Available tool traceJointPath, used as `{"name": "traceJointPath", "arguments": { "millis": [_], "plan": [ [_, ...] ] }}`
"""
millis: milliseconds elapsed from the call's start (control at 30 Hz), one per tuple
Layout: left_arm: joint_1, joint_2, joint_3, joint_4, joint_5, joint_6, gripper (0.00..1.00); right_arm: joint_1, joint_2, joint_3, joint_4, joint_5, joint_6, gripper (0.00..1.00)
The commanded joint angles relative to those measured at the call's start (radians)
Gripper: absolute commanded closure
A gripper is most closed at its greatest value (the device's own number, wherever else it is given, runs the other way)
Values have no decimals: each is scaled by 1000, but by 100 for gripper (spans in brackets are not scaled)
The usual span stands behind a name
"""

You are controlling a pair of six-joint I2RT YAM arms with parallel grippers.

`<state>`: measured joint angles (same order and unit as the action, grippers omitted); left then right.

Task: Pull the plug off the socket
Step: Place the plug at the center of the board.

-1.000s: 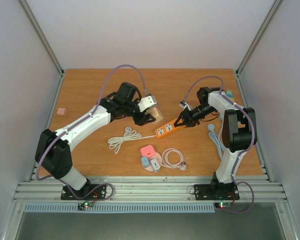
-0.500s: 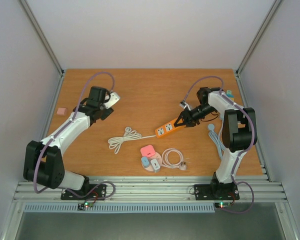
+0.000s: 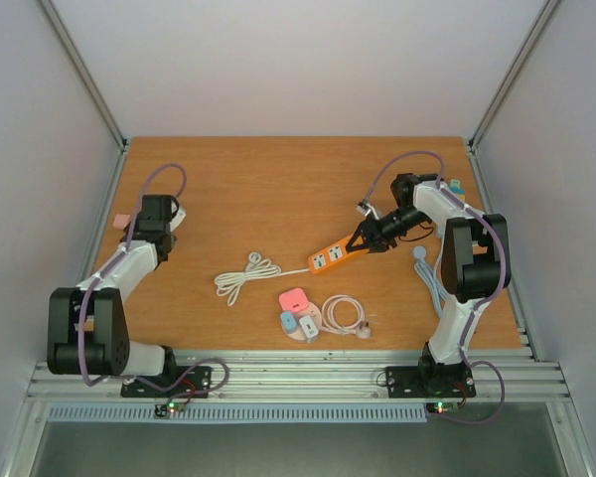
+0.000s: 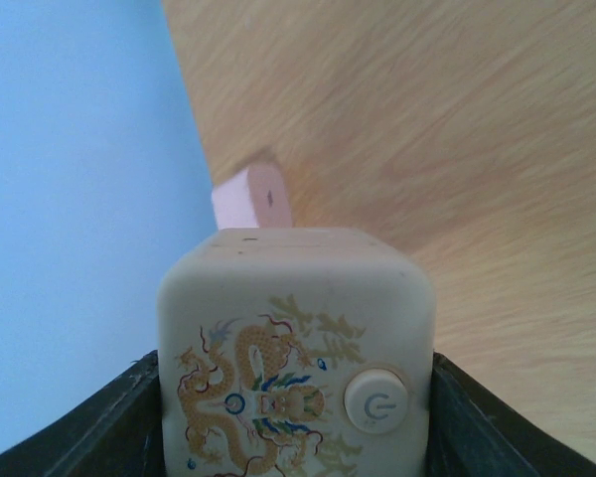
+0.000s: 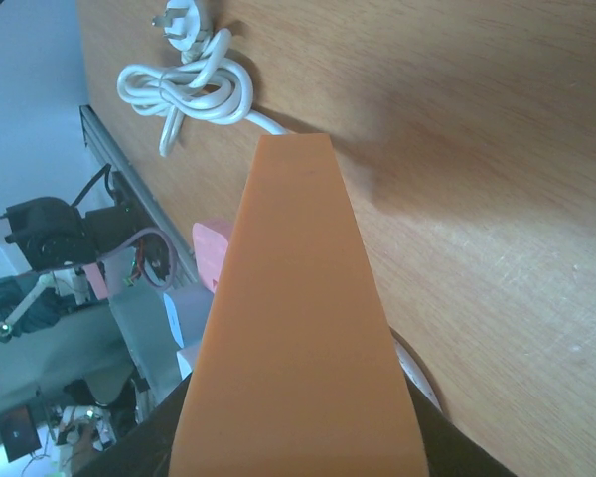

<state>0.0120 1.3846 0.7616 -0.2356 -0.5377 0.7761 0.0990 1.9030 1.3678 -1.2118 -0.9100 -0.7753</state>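
I should keep holding the plug with my left gripper until it is about 7 cm farther to the left and about 5 cm lower. The plug is above the table and would fall onto the wood if I opened now.
The plug is a cream cube (image 4: 296, 338) with a dragon print and a round power button. My left gripper (image 4: 296, 407) is shut on it, a dark finger on each side. In the top view the left gripper (image 3: 169, 219) holds the plug (image 3: 179, 212) near the table's left edge, far from the socket. The socket is an orange power strip (image 3: 333, 255) at the table's middle. My right gripper (image 3: 364, 241) is shut on its right end. In the right wrist view the strip (image 5: 298, 298) fills the space between the jaws of the right gripper (image 5: 298, 427).
The strip's white cord (image 3: 246, 275) lies coiled to its left and also shows in the right wrist view (image 5: 189, 84). A pink charger (image 3: 295, 299), two small adapters (image 3: 300, 324) and a coiled cable (image 3: 346, 316) lie in front. A pink block (image 4: 250, 199) sits by the left edge.
My left arm has swung from the strip's left end far to the left, carrying the cream plug. The right gripper and the strip have stayed still.
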Motion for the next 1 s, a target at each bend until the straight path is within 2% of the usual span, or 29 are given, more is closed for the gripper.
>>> {"name": "traceJointPath", "arguments": {
  "millis": [0, 333, 633, 967],
  "plan": [
    [76, 31, -28, 214, -108, 60, 100, -5, -19, -3, -4, -26, -1, 99],
    [155, 156, -121, 503, -161, 178, 100, -5, -16, -3, -8, -27, -5, 99],
    [167, 262, -122, 571, -167, 195, 98, -5, -14, -1, -10, -28, -9, 99],
    [168, 290, -96, 470, -119, 120, 65, -5, -9, -1, -10, -27, -9, 99]
  ]
}}
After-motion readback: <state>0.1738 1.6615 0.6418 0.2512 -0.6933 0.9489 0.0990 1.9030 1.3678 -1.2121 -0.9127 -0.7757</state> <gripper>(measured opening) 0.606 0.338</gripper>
